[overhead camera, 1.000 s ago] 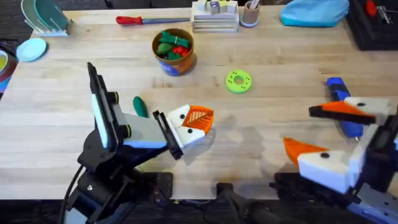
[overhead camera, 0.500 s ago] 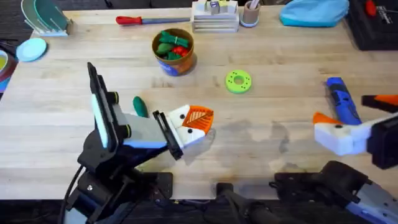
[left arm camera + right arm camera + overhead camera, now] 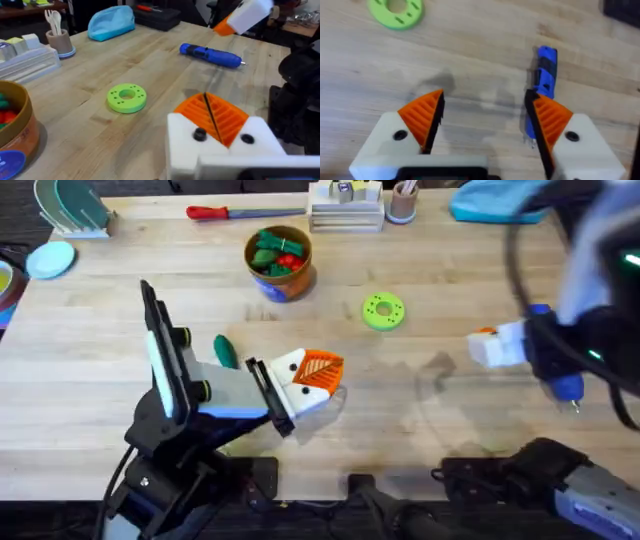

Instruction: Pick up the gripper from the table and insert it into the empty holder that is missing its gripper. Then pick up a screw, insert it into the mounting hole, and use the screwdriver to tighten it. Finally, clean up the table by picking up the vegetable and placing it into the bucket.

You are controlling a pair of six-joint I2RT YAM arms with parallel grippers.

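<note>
The blue screwdriver's pointed metal bit sticks out at one end, so my right gripper needs to grab the screwdriver around its black band (image 3: 547, 66) next.
My left gripper (image 3: 322, 375) rests low over the table's middle, its orange ribbed pads (image 3: 212, 117) pressed together with nothing between them. The dark-green vegetable (image 3: 225, 352) lies just behind the left arm. The orange-brown bucket (image 3: 278, 260), holding green and red toys, stands farther back. My right gripper (image 3: 488, 345) hangs open above the table on the right, beside the blue screwdriver (image 3: 555, 360), which the raised arm partly covers. In the right wrist view the open fingers (image 3: 487, 125) straddle bare wood, with the screwdriver (image 3: 543, 75) by one fingertip. My left gripper and its screws are in view.
A lime-green ring (image 3: 383, 311) lies between bucket and screwdriver. Along the back edge are a red-handled tool (image 3: 220, 212), a stack of white trays (image 3: 345, 208), a cutlery cup (image 3: 402, 202) and a blue pouch (image 3: 495, 202). A pale blue disc (image 3: 50, 258) sits far left.
The right arm rose from the front right corner and swung back, so it now looms large over the screwdriver with its gripper farther left. The left arm has not moved.
</note>
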